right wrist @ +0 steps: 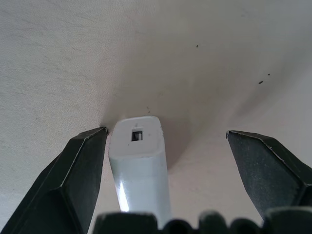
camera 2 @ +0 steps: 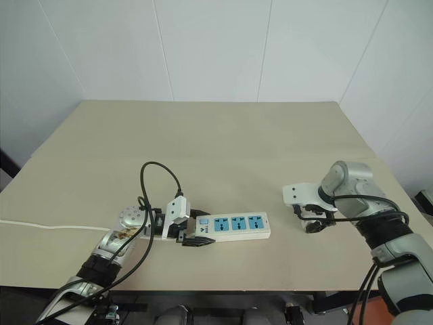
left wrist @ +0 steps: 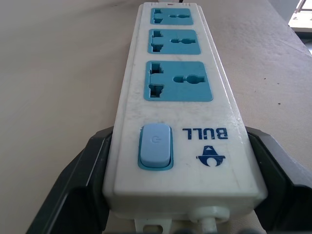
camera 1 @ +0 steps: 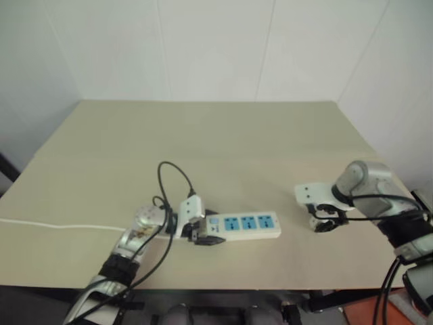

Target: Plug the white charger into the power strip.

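I should close my right gripper on the white charger: its fingers reach down beside the charger's upper sides in the right wrist view.
The power strip (camera 1: 247, 224) lies flat on the tan table, a long white bar with three blue socket panels (left wrist: 179, 80) and a blue switch (left wrist: 155, 146). My left gripper (camera 1: 203, 233) is shut on its switch end, one black finger (left wrist: 80, 185) on each long side. Off to the strip's right, my right gripper (camera 1: 323, 222) points down at the table. It stands open around the white charger (right wrist: 139, 161), a small rounded block that stands close beside one finger (right wrist: 78, 175), with a wide gap to the other finger (right wrist: 268, 165).
The strip's thin white cord (camera 1: 61, 227) runs left across the table (camera 1: 223, 135) to its left edge. A black cable (camera 1: 172, 176) loops above my left wrist. White walls close in behind and on the right.
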Controlling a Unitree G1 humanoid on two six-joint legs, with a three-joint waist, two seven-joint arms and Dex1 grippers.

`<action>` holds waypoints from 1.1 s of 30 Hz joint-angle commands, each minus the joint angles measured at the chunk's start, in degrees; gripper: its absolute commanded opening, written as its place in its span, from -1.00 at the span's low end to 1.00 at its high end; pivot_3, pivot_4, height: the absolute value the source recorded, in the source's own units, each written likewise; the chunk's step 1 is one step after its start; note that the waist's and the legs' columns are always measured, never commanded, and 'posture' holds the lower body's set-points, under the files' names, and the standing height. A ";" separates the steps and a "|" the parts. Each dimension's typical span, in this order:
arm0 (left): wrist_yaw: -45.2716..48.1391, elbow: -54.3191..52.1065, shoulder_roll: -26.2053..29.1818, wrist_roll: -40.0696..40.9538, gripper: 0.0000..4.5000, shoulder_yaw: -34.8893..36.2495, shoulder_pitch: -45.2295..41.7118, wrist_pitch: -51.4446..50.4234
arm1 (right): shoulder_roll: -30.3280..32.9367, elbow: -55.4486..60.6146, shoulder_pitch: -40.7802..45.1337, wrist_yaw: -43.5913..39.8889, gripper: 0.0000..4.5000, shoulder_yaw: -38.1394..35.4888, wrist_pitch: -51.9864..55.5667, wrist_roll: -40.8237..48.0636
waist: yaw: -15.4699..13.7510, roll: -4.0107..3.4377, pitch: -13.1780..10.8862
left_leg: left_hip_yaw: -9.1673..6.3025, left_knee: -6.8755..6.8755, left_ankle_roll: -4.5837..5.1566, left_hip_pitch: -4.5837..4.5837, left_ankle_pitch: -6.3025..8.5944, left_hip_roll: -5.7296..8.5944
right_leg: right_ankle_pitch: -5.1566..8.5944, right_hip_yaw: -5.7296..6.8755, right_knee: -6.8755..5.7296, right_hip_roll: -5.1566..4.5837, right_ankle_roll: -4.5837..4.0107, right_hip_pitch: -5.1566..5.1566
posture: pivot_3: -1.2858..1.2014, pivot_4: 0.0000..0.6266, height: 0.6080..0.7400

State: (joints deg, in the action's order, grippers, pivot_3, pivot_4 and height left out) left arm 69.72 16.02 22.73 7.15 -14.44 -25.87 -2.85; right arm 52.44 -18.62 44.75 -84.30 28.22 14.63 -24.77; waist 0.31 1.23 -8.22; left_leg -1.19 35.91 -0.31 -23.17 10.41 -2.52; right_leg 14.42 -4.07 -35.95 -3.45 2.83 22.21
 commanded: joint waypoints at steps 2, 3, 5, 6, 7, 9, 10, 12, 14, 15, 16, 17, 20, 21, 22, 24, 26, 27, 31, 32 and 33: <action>-1.28 -0.90 0.15 -0.71 0.47 -1.04 0.82 -0.78 | 0.39 -0.12 0.28 -1.60 0.73 0.25 -0.16 -0.95 | 0.00 0.00 0.00 | 0.00 0.00 0.00 0.00 0.00 0.00 | 0.00 0.00 0.00 0.00 0.00 0.00 | 0.03 -0.52 1.00; -1.31 -0.90 0.18 -0.72 0.47 -1.04 0.83 -0.78 | 0.51 0.33 0.09 -2.09 0.61 0.11 0.06 -0.75 | 0.01 0.00 0.00 | 0.01 0.01 0.00 0.00 0.00 0.00 | 0.00 0.00 0.00 0.00 0.00 0.00 | 0.03 -0.52 1.00; -1.33 -0.84 0.25 -0.78 0.47 -1.10 0.80 -0.73 | 0.97 1.57 -0.55 -2.86 0.29 -0.17 0.51 -0.58 | 0.04 0.00 0.00 | 0.01 0.02 0.00 0.00 0.00 0.00 | 0.00 0.00 -0.01 0.00 0.00 0.00 | 0.03 -0.52 1.00; -1.34 -0.81 0.28 -0.81 0.47 -1.13 0.78 -0.71 | 1.17 2.06 -0.89 -3.04 0.16 -0.32 0.60 -0.53 | 0.06 0.00 0.00 | 0.01 0.02 0.00 0.00 0.00 0.00 | 0.00 0.00 -0.01 0.00 0.00 0.00 | 0.03 -0.52 1.00; -1.35 -0.79 0.29 -0.82 0.47 -1.15 0.77 -0.70 | 1.28 2.36 -1.12 -3.11 0.00 -0.44 0.62 -0.53 | 0.09 0.00 0.00 | 0.01 0.02 0.00 0.00 0.00 0.00 | 0.00 0.00 -0.02 0.00 0.01 0.00 | 0.03 -0.52 1.00; -1.35 -0.43 0.27 -0.91 0.47 -1.19 0.51 -0.57 | 1.43 2.91 -1.64 -3.18 -0.30 -0.63 0.72 -0.45 | 0.20 0.00 0.00 | 0.01 0.03 0.00 0.01 0.00 0.00 | 0.00 0.00 -0.02 0.00 0.01 -0.01 | 0.03 -0.52 1.00; -1.35 -0.32 0.27 -0.92 0.47 -1.21 0.43 -0.54 | 1.46 3.22 -1.89 -3.11 -0.44 -0.69 0.86 -0.46 | 0.23 -0.01 0.01 | 0.01 0.04 0.00 0.01 0.00 0.00 | 0.00 0.00 -0.02 0.00 0.02 -0.01 | 0.03 -0.52 1.00; -1.30 -0.10 0.27 -0.95 0.47 -1.24 0.26 -0.45 | 1.56 3.90 -2.36 -2.98 -0.48 -0.74 1.17 -0.45 | 0.21 -0.01 0.01 | 0.00 0.04 0.00 0.01 0.00 0.00 | 0.00 0.00 -0.03 0.00 0.02 -0.02 | 0.03 -0.52 1.00; -1.28 0.12 0.28 -1.03 0.47 -1.29 0.10 -0.36 | 1.77 4.67 -2.87 -2.86 -0.48 -0.87 1.45 -0.34 | 0.17 0.00 0.01 | 0.00 0.04 0.00 0.01 0.00 0.00 | 0.00 0.00 -0.03 0.00 0.01 -0.01 | 0.03 -0.52 1.00; -1.27 0.25 0.28 -1.05 0.47 -1.31 -0.02 -0.34 | 1.88 5.01 -3.04 -2.82 -0.48 -1.04 1.61 -0.20 | 0.15 0.00 0.01 | 0.00 0.04 0.00 0.01 0.00 0.00 | 0.00 0.00 -0.03 0.00 0.01 -0.01 | 0.03 -0.52 1.00; -1.24 0.30 0.30 -1.05 0.47 -1.32 -0.07 -0.35 | 2.09 5.53 -3.21 -2.80 -0.48 -1.57 1.81 0.27 | 0.14 0.00 0.01 | 0.00 0.04 0.00 0.01 0.00 0.00 | 0.00 0.00 -0.03 0.00 0.01 -0.01 | 0.03 -0.52 1.00; -1.17 0.42 0.33 -1.03 0.47 -1.31 -0.14 -0.34 | 2.16 5.80 -3.03 -2.46 -0.48 -2.50 2.06 0.98 | 0.14 0.00 0.01 | 0.00 0.04 0.00 0.01 0.00 0.00 | 0.00 0.00 -0.03 0.00 0.01 -0.01 | 0.03 -0.52 1.00; -0.78 0.79 0.67 -0.99 0.47 -1.25 -0.16 -0.20 | 0.83 5.92 -0.99 -1.37 -0.48 -6.64 4.21 5.14 | 0.25 -0.01 0.01 | 0.00 0.03 0.00 0.01 0.00 0.00 | 0.00 0.00 -0.04 0.00 0.01 0.00 | 0.03 -0.52 1.00; -0.52 0.93 0.89 -0.99 0.47 -1.26 -0.17 -0.13 | 0.08 6.26 -0.06 -1.09 -0.48 -8.61 5.08 7.49 | 0.32 -0.01 0.01 | 0.00 0.03 0.00 -0.01 0.00 0.00 | 0.00 -0.01 -0.04 0.00 0.01 0.01 | 0.03 -0.52 1.00; -0.18 1.24 1.15 -0.98 0.47 -1.24 -0.27 0.03 | -1.06 6.82 0.93 -0.44 -0.48 -11.03 6.63 10.21 | 0.39 -0.01 0.01 | 0.00 0.03 0.00 0.00 0.00 0.00 | 0.00 -0.01 -0.05 0.00 0.01 0.01 | 0.03 -0.52 1.00; 0.50 2.02 1.61 -0.90 0.47 -1.13 -0.70 0.35 | -3.73 8.22 2.35 1.21 -0.48 -15.42 10.54 15.13 | 0.46 -0.02 0.02 | -0.01 0.01 0.00 0.01 0.00 0.00 | -0.01 -0.01 -0.06 0.01 0.00 0.02 | 0.03 -0.52 1.00; 1.21 3.41 2.05 -1.10 0.47 -1.12 -1.60 1.16 | -6.53 10.08 2.61 3.09 -0.48 -19.97 12.83 20.66 | 0.48 -0.01 0.01 | -0.03 0.00 0.00 0.00 0.00 -0.01 | -0.01 0.00 -0.07 0.02 -0.01 0.02 | 0.03 -0.52 1.00; 1.67 4.23 2.19 -1.10 0.47 -1.09 -2.14 1.55 | -8.19 11.18 2.19 4.74 -0.48 -22.31 13.15 23.21 | 0.48 -0.01 0.01 | -0.05 -0.02 0.00 -0.01 0.00 -0.01 | -0.01 0.01 -0.06 0.02 -0.01 0.02 | 0.03 -0.52 1.00; 3.77 7.64 2.59 -1.42 0.47 -1.38 -4.55 3.82 | -16.63 16.52 -1.15 13.76 -0.48 -31.00 15.16 32.08 | 0.46 -0.01 0.01 | -0.09 -0.05 0.00 -0.04 0.00 -0.01 | -0.01 0.04 -0.08 0.04 -0.02 0.04 | 0.03 -0.52 1.00; 4.53 8.27 2.66 -1.42 0.47 -1.53 -5.04 4.72 | -18.34 17.96 -2.39 15.78 -0.48 -32.33 15.85 33.67 | 0.45 -0.01 0.01 | -0.09 -0.03 0.00 -0.05 0.00 -0.02 | -0.01 0.05 -0.10 0.05 -0.02 0.06 | 0.03 -0.52 1.00; 5.35 8.88 2.73 -1.31 0.47 -1.65 -5.47 5.57 | -20.09 19.47 -4.01 17.78 -0.48 -33.45 15.35 35.05 | 0.44 -0.01 0.01 | -0.11 -0.05 0.00 -0.06 0.00 -0.02 | -0.01 0.06 -0.10 0.05 -0.02 0.05 | 0.03 -0.52 1.00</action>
State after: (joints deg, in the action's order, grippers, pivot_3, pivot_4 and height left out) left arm 73.74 23.40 23.90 7.37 -15.20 -30.95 1.43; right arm 33.31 -2.40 41.90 -70.13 -1.61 29.83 6.61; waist 0.74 1.22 -8.21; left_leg -1.30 35.86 -0.31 -23.24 10.41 -2.53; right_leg 14.40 -4.01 -36.05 -3.41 2.81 22.27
